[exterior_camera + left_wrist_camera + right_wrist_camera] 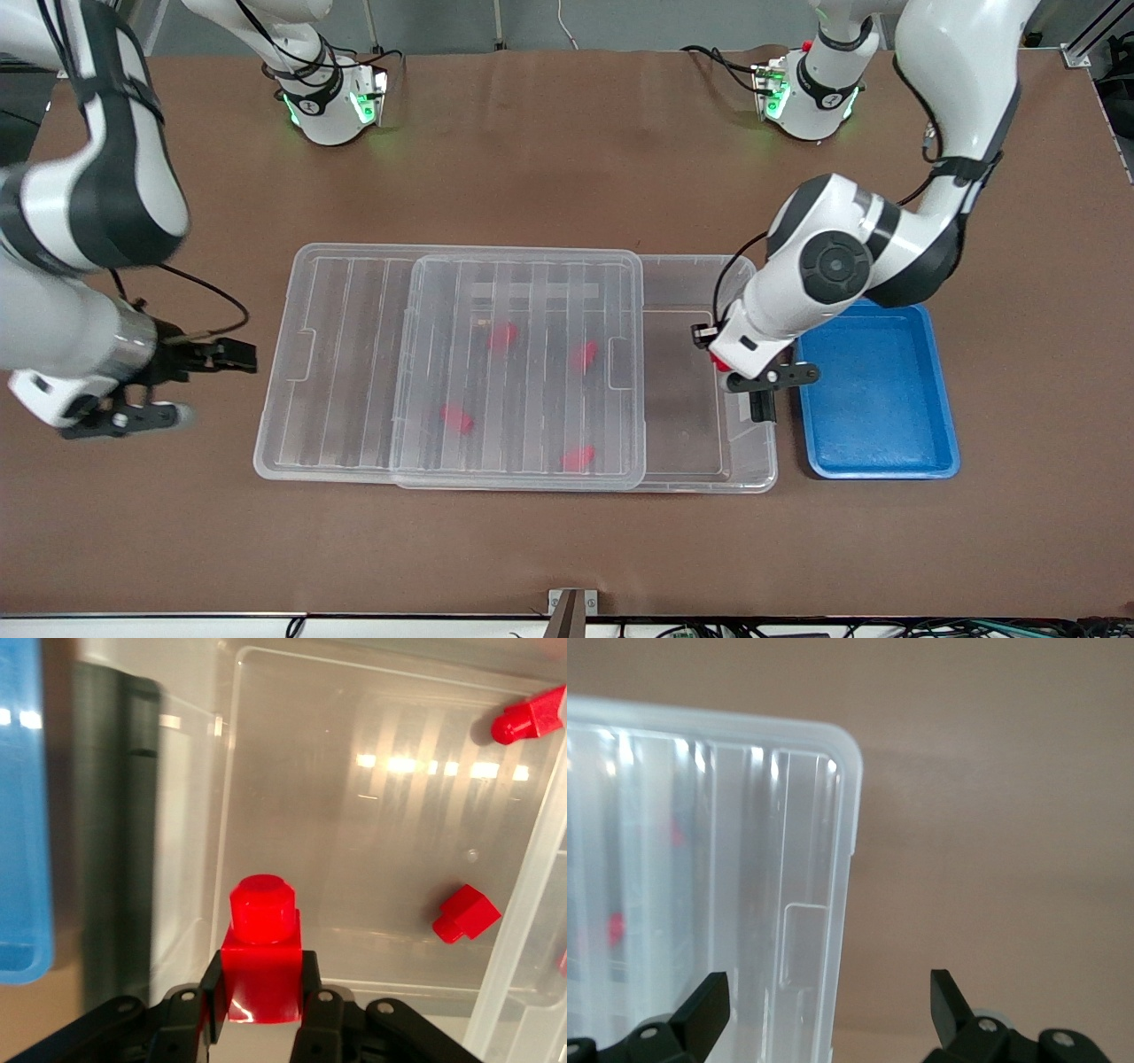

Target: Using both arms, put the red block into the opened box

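Note:
The red block hangs high above the clear box's bottom, so my left gripper keeps holding the block until I lower it.
My left gripper [260, 992] is shut on a red block [261, 943], stub end pointing away from the wrist. It hangs over the uncovered end of the clear box [749, 443], at the left arm's end of the table; a bit of red shows under the left gripper [721, 360] in the front view. The ribbed lid [354, 372] is slid toward the right arm's end. Several more red blocks [503, 335] lie inside the box, two of them [465, 914] in the left wrist view. My right gripper [199, 385] is open, high up beside the lid's end [843, 859], holding nothing.
An empty blue tray [877, 394] lies beside the box toward the left arm's end, and its rim [19, 815] shows in the left wrist view. A dark upright bar [115, 815] stands at the box's short wall. Bare brown table surrounds the box.

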Robot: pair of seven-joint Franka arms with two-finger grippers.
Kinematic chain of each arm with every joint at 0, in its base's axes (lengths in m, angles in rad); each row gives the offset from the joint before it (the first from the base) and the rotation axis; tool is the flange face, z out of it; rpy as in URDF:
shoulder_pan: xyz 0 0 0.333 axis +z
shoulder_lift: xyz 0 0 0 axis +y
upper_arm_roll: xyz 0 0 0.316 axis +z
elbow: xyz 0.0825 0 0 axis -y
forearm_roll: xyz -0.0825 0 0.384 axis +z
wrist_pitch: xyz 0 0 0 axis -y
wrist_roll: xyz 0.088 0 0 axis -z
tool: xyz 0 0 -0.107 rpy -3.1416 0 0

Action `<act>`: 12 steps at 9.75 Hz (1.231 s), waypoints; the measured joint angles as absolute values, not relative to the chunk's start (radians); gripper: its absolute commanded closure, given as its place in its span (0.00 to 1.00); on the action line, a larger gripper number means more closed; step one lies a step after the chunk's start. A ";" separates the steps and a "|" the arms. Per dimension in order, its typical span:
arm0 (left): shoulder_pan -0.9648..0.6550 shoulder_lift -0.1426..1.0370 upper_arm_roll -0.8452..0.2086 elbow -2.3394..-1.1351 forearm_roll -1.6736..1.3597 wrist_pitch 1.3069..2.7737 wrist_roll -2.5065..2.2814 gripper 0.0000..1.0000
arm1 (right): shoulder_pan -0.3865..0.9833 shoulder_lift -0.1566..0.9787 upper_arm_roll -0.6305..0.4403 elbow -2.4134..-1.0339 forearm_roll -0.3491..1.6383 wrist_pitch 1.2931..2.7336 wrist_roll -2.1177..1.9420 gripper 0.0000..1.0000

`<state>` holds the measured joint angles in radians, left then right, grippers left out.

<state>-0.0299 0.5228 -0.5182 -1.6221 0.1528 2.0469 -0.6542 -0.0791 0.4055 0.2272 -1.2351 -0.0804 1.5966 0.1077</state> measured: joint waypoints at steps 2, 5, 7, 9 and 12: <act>-0.047 0.604 -0.519 -1.627 0.261 2.106 -0.655 1.00 | -0.112 0.274 0.223 -1.232 -0.065 1.507 0.183 0.00; -0.077 0.698 -0.519 -1.628 0.337 2.170 -0.650 0.99 | -0.182 0.166 0.152 -1.235 0.059 1.393 0.182 0.00; -0.080 0.732 -0.519 -1.628 0.339 2.213 -0.629 0.98 | -0.091 0.151 -0.031 -1.247 0.083 1.347 0.112 0.00; -0.081 0.766 -0.519 -1.629 0.339 2.237 -0.626 0.90 | -0.005 0.152 -0.147 -1.265 0.084 1.347 0.073 0.00; -0.080 0.794 -0.519 -1.628 0.339 2.256 -0.625 0.12 | 0.006 0.152 -0.150 -1.270 0.084 1.351 0.072 0.00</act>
